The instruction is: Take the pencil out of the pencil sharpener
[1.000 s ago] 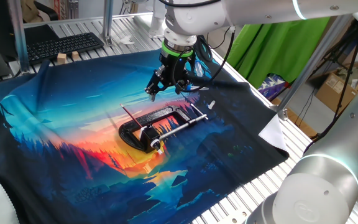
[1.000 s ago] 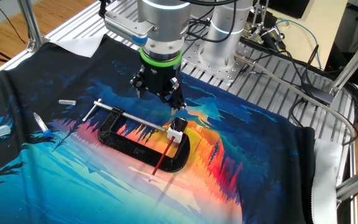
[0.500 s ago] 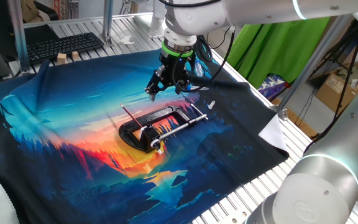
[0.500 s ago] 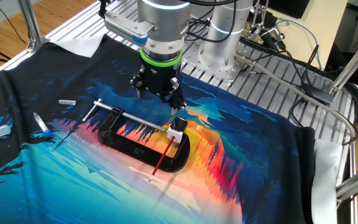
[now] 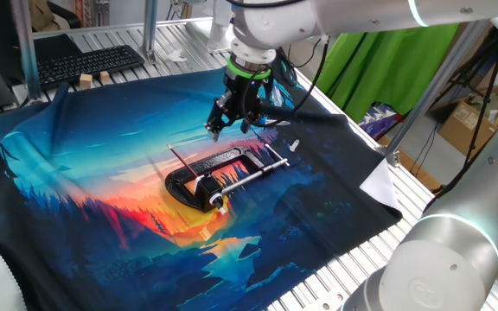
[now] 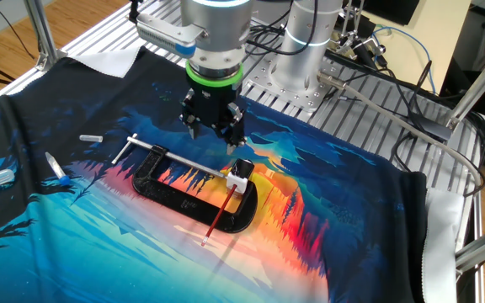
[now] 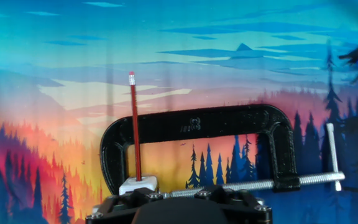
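I need to pull the pencil out of the sharpener, so next I will grab it with my gripper by its eraser-tipped upper body (image 5: 173, 151).
The pencil (image 6: 220, 215) is a thin dark red stick lying across the black C-clamp (image 6: 165, 192), with one end in the small white pencil sharpener (image 6: 238, 179). In the hand view the pencil (image 7: 135, 127) stands straight up from the sharpener (image 7: 137, 185), over the clamp (image 7: 191, 122). It also shows in both fixed views (image 5: 182, 164). My gripper (image 6: 214, 138) hovers above the cloth just behind the clamp and sharpener. It is open and empty. It shows in both fixed views (image 5: 231, 128) too. My fingertips are out of the hand view.
The clamp's silver rod (image 7: 260, 183) runs right from the sharpener. A white cap (image 6: 91, 137) and a blue-tipped marker (image 6: 57, 169) lie on the cloth at the left. A keyboard (image 5: 89, 62) and wooden blocks (image 5: 86, 81) sit on the metal table beyond the cloth.
My gripper has barely moved above the clamp. The pencil, sharpener and clamp have not moved.
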Controlling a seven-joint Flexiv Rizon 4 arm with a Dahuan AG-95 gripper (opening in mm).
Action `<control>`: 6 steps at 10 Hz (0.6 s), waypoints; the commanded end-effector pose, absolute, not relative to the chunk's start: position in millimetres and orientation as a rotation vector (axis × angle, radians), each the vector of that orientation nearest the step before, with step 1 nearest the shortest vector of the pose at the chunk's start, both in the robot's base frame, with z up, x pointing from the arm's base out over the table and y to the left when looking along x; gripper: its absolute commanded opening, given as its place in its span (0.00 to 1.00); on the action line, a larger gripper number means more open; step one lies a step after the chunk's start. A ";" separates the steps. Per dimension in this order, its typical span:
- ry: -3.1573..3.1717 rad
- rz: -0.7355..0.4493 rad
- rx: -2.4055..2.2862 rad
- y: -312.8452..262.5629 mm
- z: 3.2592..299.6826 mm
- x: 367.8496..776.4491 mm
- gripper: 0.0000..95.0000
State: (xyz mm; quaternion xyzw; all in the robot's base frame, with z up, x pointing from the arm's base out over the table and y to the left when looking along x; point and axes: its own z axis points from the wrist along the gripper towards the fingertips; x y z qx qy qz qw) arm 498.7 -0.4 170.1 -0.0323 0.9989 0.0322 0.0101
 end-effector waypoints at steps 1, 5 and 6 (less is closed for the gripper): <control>3.118 0.110 -0.111 0.1 169.8 499.6 0.00; 3.115 0.113 -0.108 4.7 163.5 502.5 0.00; 3.116 0.114 -0.090 6.9 161.0 504.2 0.00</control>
